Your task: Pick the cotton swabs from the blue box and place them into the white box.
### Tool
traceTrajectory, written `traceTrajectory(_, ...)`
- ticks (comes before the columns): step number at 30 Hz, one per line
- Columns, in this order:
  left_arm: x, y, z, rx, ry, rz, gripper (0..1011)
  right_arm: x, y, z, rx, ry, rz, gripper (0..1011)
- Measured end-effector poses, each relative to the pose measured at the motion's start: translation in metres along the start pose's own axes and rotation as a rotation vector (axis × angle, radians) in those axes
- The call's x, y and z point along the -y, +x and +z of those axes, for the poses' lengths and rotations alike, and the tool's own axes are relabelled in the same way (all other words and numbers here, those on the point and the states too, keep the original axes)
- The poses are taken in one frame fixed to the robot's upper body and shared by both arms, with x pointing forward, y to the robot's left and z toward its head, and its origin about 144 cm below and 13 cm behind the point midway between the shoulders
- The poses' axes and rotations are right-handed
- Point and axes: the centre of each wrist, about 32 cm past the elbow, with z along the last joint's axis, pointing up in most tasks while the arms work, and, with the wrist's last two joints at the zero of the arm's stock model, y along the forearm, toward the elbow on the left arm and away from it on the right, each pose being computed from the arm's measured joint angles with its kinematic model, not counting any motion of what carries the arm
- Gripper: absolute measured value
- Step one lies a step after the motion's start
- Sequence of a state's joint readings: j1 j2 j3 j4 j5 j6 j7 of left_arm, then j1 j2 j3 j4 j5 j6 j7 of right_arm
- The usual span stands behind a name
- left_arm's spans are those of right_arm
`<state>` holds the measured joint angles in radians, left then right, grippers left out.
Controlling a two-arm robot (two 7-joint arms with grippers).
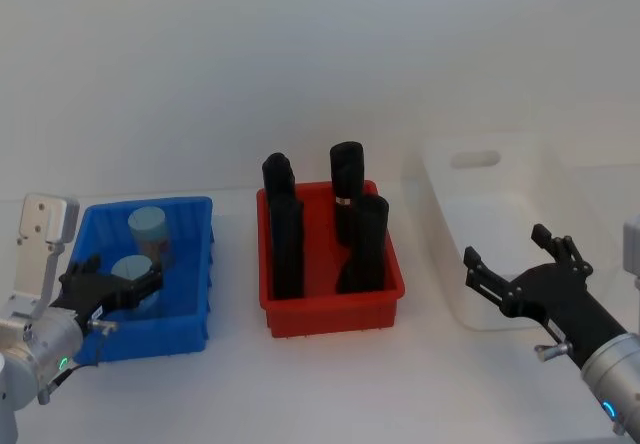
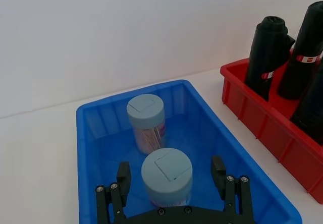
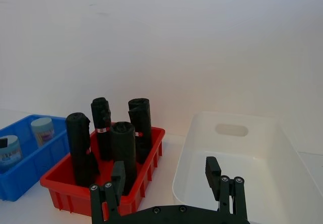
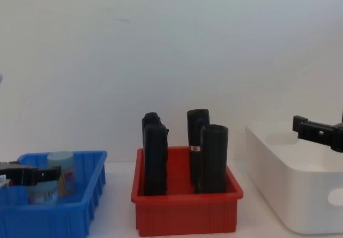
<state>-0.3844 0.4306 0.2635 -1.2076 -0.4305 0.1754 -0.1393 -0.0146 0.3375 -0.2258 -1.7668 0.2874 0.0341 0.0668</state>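
Observation:
The cotton swabs need to go to the white box, so I need to take hold of the near tub by its pale blue lid (image 2: 167, 170) with my left gripper next, and then move them there.
Two cotton swabs tubs with pale blue lids stand in the blue box (image 1: 150, 207): a far tub (image 1: 150, 230) and a near tub (image 1: 133, 267). My left gripper (image 1: 118, 282) is just above the box and open. In the left wrist view its fingers (image 2: 123, 176) stand either side of the near tub (image 2: 166, 176) with gaps, and the far tub (image 2: 145, 120) is beyond. My right gripper (image 1: 510, 282) hangs open over the front edge of the white box (image 1: 500, 224), holding nothing.
A red bin (image 1: 330, 316) with several tall black rolls (image 1: 347, 189) stands between the blue and white boxes. Bare white table lies in front of all the boxes, and a white wall is close behind.

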Motion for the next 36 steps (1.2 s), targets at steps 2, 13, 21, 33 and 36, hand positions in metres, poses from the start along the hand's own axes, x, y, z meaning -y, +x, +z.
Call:
traceTrajectory(2,0.001,0.001,-0.001,-0.004,0.004,-0.003,1004,0.0,0.0,0.0,0.0,0.0,0.0,1001)
traceTrajectory(13,0.012,0.012,-0.008,-0.036,0.031,-0.028,1004,0.0,0.0,0.0,0.0,0.0,0.0,1002)
traceTrajectory(21,0.019,0.017,-0.012,-0.054,0.037,-0.048,960,0.0,0.0,0.0,0.0,0.0,0.0,1001)
traceTrajectory(33,0.025,0.02,-0.015,-0.051,0.029,-0.075,671,0.0,0.0,0.0,0.0,0.0,0.0,1001)
traceTrajectory(36,0.026,0.02,-0.014,-0.042,0.026,-0.081,670,0.0,0.0,0.0,0.0,0.0,0.0,1001)
